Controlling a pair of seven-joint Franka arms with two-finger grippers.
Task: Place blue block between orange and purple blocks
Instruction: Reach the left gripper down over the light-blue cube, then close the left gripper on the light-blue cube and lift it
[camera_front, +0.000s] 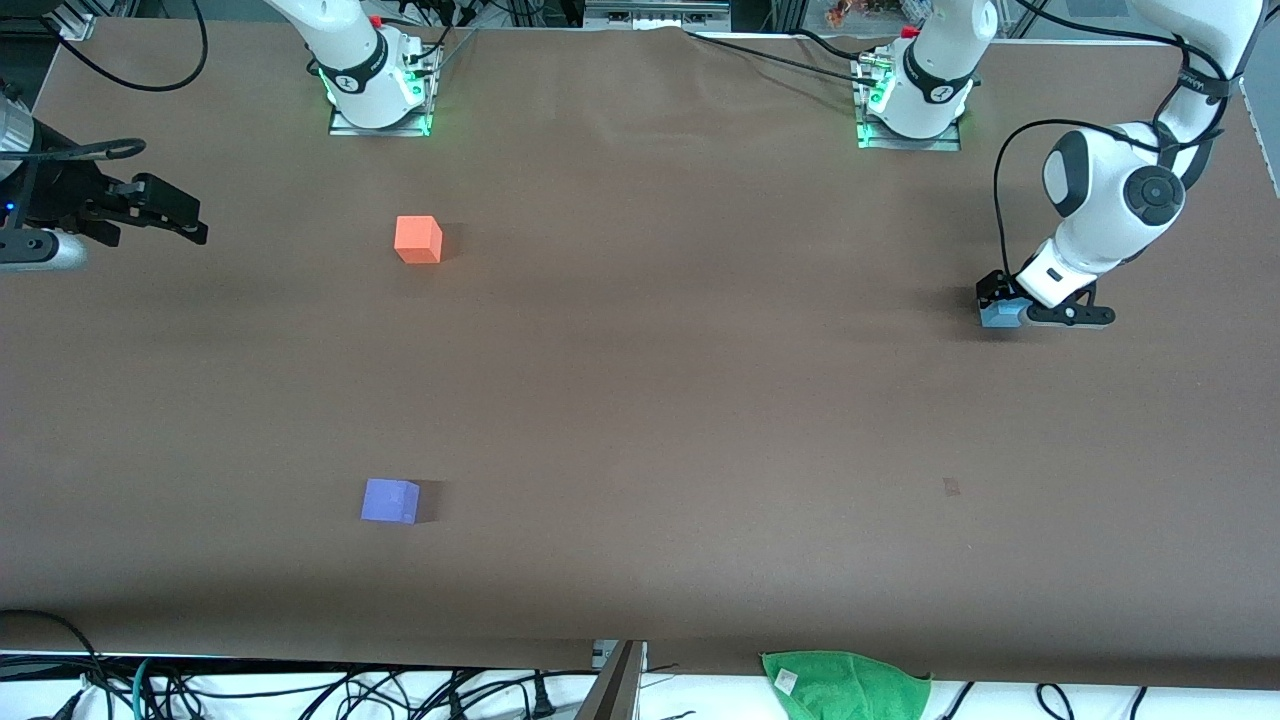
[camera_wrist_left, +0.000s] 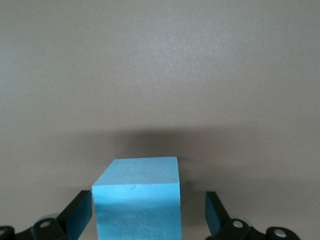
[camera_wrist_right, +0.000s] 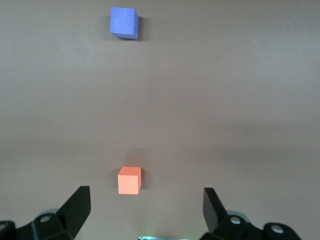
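The left gripper needs to grab the opposite sides of the blue block next, so it can carry the blue block (camera_front: 1000, 315) to the middle of the table, closer to the orange block (camera_front: 418, 240) and the purple block.
The blue block (camera_front: 1000, 315) sits on the brown table at the left arm's end. My left gripper (camera_front: 1003, 312) is down around it, open, one finger close to one side and a gap at the other; the left wrist view shows the block (camera_wrist_left: 136, 200) between the fingers of the gripper (camera_wrist_left: 147, 217). The orange block (camera_front: 418, 240) lies toward the right arm's end, close to the bases. The purple block (camera_front: 390, 500) lies nearer to the front camera. My right gripper (camera_front: 180, 215) waits, open and empty, over the right arm's end; its wrist view (camera_wrist_right: 145, 210) shows the orange block (camera_wrist_right: 129, 180) and the purple block (camera_wrist_right: 123, 22).
A green cloth (camera_front: 845, 685) lies at the table's front edge, toward the left arm's end. Cables hang along that edge. The two arm bases (camera_front: 375, 85) (camera_front: 915, 100) stand along the edge farthest from the front camera.
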